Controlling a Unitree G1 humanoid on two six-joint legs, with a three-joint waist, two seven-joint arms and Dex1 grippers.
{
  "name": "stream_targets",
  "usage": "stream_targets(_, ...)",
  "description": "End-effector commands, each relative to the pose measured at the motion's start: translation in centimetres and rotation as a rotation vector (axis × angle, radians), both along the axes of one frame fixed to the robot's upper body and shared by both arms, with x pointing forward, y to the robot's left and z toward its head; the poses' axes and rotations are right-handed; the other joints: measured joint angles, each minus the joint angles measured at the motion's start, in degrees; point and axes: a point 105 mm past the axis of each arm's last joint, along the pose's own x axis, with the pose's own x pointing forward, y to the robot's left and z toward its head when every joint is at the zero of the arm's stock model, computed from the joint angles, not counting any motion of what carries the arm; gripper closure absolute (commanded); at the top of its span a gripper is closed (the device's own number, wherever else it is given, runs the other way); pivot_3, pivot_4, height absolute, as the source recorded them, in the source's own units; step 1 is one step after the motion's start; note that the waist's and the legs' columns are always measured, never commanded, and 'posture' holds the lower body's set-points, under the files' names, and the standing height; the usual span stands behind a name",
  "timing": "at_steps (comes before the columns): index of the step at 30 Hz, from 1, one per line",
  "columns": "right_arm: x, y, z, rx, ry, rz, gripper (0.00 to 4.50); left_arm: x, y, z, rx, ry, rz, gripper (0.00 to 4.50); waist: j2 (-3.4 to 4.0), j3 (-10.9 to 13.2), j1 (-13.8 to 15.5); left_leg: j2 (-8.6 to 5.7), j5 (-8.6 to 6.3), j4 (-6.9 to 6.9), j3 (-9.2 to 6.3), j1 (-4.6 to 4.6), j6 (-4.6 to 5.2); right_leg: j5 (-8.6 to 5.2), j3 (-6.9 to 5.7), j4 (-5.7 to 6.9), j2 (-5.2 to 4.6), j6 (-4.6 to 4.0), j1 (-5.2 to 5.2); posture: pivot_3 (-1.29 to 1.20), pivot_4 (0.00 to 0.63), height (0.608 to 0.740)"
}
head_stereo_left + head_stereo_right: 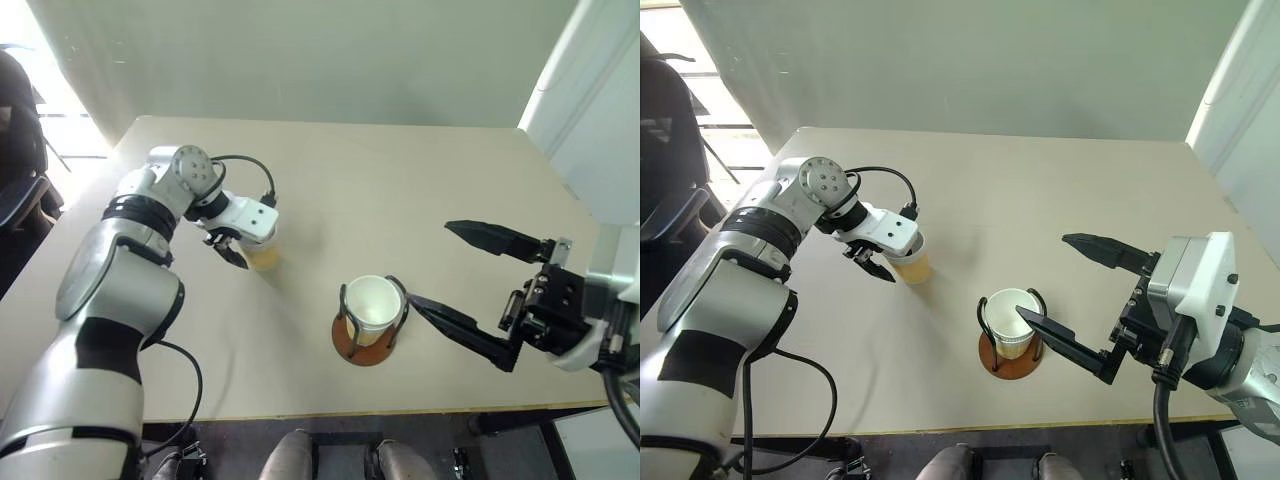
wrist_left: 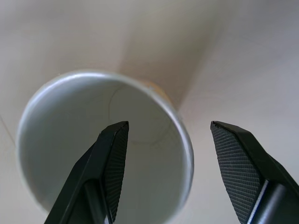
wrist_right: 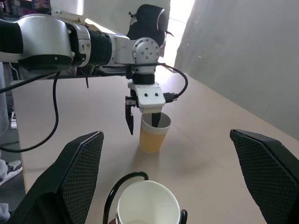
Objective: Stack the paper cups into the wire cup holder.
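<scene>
My left gripper should next pinch the yellow-orange cup by its thin white rim, because the cup's opening is wider than the gap between my fingers.
On the tan table, a yellow-orange paper cup stands upright at the left. My left gripper points down over it, open. In the left wrist view one finger hangs inside the white cup mouth and the other finger is outside the rim, neither pressing the wall. The wire cup holder, a reddish-brown disc with dark wire loops, stands near the front edge with another paper cup seated in it. My right gripper hovers level just right of the holder, open and holding nothing.
A dark chair stands off the table's left side. A white panel rises past the right edge. The table's front edge runs just in front of the holder, toward me. Bare tabletop stretches across the back.
</scene>
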Motion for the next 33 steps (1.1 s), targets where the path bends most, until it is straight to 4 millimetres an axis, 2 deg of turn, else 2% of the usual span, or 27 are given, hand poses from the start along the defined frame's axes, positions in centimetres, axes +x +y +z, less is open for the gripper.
stream_targets(1, -0.4, 0.1, 0.6, 0.004, -0.033, 0.000, 0.00, 0.1, -0.5, 0.2, -0.019, -0.010, -0.013, 1.51, 0.01, 0.01, 0.01, 0.03, 0.00, 0.01, -0.03, 0.00, 0.01, 0.01, 0.03, 0.00, -0.05, 0.01, 0.00, 0.00, 0.150, 0.740)
stream_targets(7, -0.4, 0.0, 0.7, 0.000, -0.029, -0.007, 0.00, 0.2, -0.8, 0.0, -0.023, -0.008, -0.014, 1.51, 0.01, 0.01, -0.11, 0.04, 0.00, 0.08, 0.03, -0.01, 0.03, 0.06, 0.07, 0.00, -0.03, 0.01, -0.01, 0.00, 0.150, 0.740)
stream_targets(8, -0.4, 0.0, 0.7, -0.001, -0.029, -0.008, 0.00, 0.2, -0.7, -0.1, -0.022, -0.011, -0.011, 1.67, 0.01, 0.01, -0.13, 0.03, 0.00, 0.08, 0.05, 0.00, 0.03, 0.06, 0.06, 0.00, 0.00, 0.00, -0.03, 0.00, 0.150, 0.740)
stream_targets(10, -0.4, -0.1, 0.7, -0.002, -0.030, -0.010, 0.00, 0.2, -0.5, -0.2, -0.012, -0.006, 0.002, 2.08, 0.02, 0.01, -0.13, 0.04, 0.00, 0.08, 0.05, 0.00, 0.03, 0.06, 0.07, 0.01, -0.02, 0.00, -0.02, 0.00, 0.150, 0.740)
stream_targets(16, -0.4, -0.1, 0.7, -0.003, -0.033, -0.011, 0.00, 0.2, -0.2, -0.4, -0.012, 0.000, 0.021, 4.24, 0.02, 0.01, -0.16, 0.04, -0.01, 0.11, 0.07, 0.00, 0.05, 0.08, 0.08, 0.01, -0.02, 0.01, -0.03, 0.00, 0.150, 0.740)
stream_targets(17, -0.4, -0.1, 0.7, -0.003, -0.033, -0.011, 0.00, 0.2, -0.1, -0.4, -0.012, 0.001, 0.022, 4.44, 0.02, 0.01, -0.15, 0.03, -0.01, 0.11, 0.09, 0.00, 0.05, 0.08, 0.07, 0.00, 0.00, 0.01, -0.03, 0.00, 0.150, 0.740)
stream_targets(25, -0.5, -0.2, 0.7, -0.009, -0.030, -0.011, 0.00, 0.3, 0.2, -0.2, -0.027, -0.006, 0.049, 4.44, 0.03, 0.01, -0.18, 0.05, -0.03, 0.19, 0.06, -0.01, 0.09, 0.10, 0.10, 0.02, -0.04, 0.00, -0.02, 0.00, 0.150, 0.740)
stream_targets(29, -0.6, -0.7, 0.7, -0.015, -0.035, -0.026, 0.00, 0.1, -1.9, 2.6, -0.144, 0.001, -0.001, 4.44, 0.01, 0.00, -0.07, 0.02, -0.03, 0.21, 0.10, -0.01, 0.10, 0.12, 0.07, 0.02, 0.00, 0.00, -0.02, 0.00, 0.150, 0.740)
stream_targets(33, -1.3, -1.3, 1.1, -0.009, -0.037, -0.018, 0.00, 0.1, -6.6, 8.6, -0.457, -0.034, -0.043, 4.44, 0.02, 0.02, 0.39, 0.04, -0.04, 0.29, 0.06, -0.15, 0.29, 0.11, 0.06, -0.05, -0.04, 0.01, -0.01, 0.00, 0.150, 0.740)
